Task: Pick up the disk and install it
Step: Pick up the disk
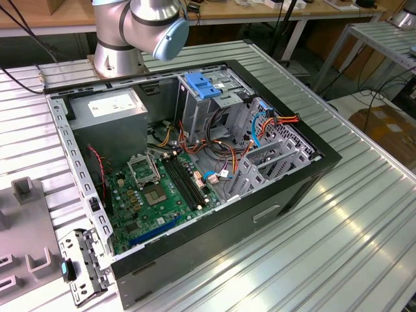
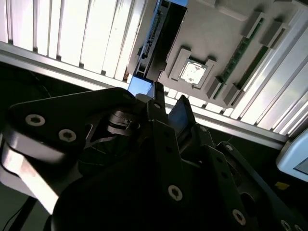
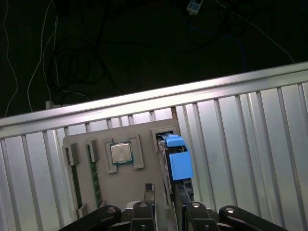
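Observation:
I need to grab the disk by its two broad sides with my gripper next, since it is thin across but long along its blue bar.
The disk stands on edge in a slot of a grey fixture plate, its blue rail facing up. In the second wrist view the disk is a dark slab with a blue end. My gripper hangs just above the disk's near end, its two black fingers apart with nothing pinched between them. The second wrist view shows the same gap in the gripper, with the blue rail end beside one fingertip. The open computer case lies on the table, with its metal drive cage at the back.
A processor chip and memory sticks sit in the same fixture plate, near the table edge. Inside the case are a green motherboard, a grey power supply and loose cables. Part of the same grey fixture plate shows at the exterior view's left.

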You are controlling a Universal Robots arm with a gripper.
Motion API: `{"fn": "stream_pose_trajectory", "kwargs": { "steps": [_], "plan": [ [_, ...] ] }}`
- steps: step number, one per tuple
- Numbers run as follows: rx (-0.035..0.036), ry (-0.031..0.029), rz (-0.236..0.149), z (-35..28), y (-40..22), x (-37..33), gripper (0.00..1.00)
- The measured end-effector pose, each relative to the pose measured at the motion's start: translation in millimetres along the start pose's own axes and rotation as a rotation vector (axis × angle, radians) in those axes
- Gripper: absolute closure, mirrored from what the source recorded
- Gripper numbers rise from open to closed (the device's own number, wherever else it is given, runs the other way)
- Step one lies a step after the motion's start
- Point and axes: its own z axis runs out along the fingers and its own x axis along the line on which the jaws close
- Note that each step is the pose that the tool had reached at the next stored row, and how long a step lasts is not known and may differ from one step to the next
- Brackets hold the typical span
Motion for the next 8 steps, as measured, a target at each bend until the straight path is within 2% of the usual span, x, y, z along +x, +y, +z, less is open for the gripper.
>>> {"fn": "stream_pose_trajectory", "kwargs": {
  "steps": [4,5,8],
  "plan": [
    [0.0003,0.0003,-0.022,0.6,0.0,0.0,0.68],
    [0.0004,0.0005,-0.031,1.1,0.0,0.0,0.61],
    [0.0008,0.0015,-0.069,3.9,0.2,-1.0,0.61]
  ]
}}
